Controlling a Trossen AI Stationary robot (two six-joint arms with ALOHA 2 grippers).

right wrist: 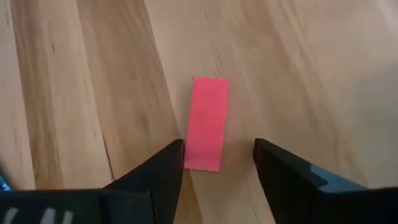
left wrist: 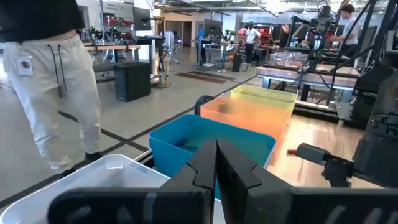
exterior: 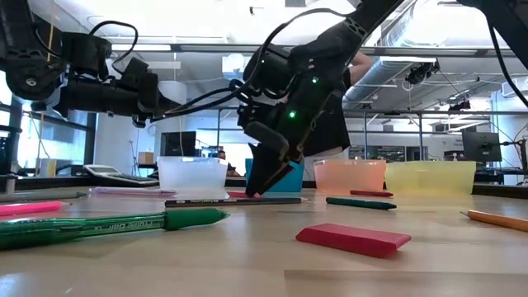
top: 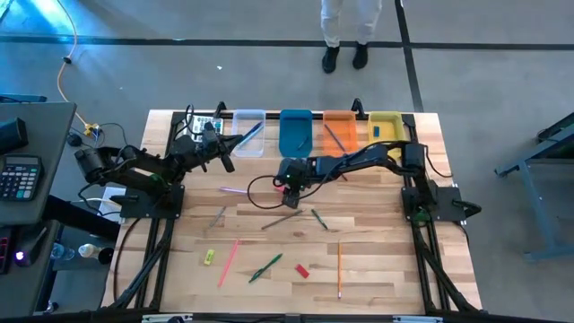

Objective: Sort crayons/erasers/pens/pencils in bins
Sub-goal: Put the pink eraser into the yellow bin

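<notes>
The right gripper's fingers are beside the pink eraser's near end point(right wrist: 203, 155), so the right gripper should close. Closing now would hold the eraser.
Four bins stand in a row at the table's far edge: clear point(top: 248, 133), blue point(top: 296, 131), orange point(top: 339, 130) and yellow point(top: 386, 126). A pink eraser point(right wrist: 207, 121) lies flat on the wood near the table's middle. My right gripper point(right wrist: 219, 155) slants down over it, open, with one finger on each side of the eraser's near end. My left gripper point(left wrist: 216, 167) is shut and holds nothing; it points level toward the bins, just above the clear bin's near side point(left wrist: 106, 177). Loose pens, pencils and erasers lie on the near half of the table. My right gripper stands astride the pink eraser's near end point(right wrist: 202, 158), slanting down from above, fingers along its length. One finger point(right wrist: 168, 168) is right at the eraser's long side; I cannot tell whether it touches. The eraser lies flat on the table.
A red eraser point(top: 302, 269), a yellow eraser point(top: 208, 257), a green pen point(top: 266, 267), a pink stick point(top: 230, 262) and an orange pencil point(top: 339, 269) lie toward the near edge. A calculator point(top: 20, 175) sits on the side table at left. A person point(top: 345, 36) stands beyond the far edge.
</notes>
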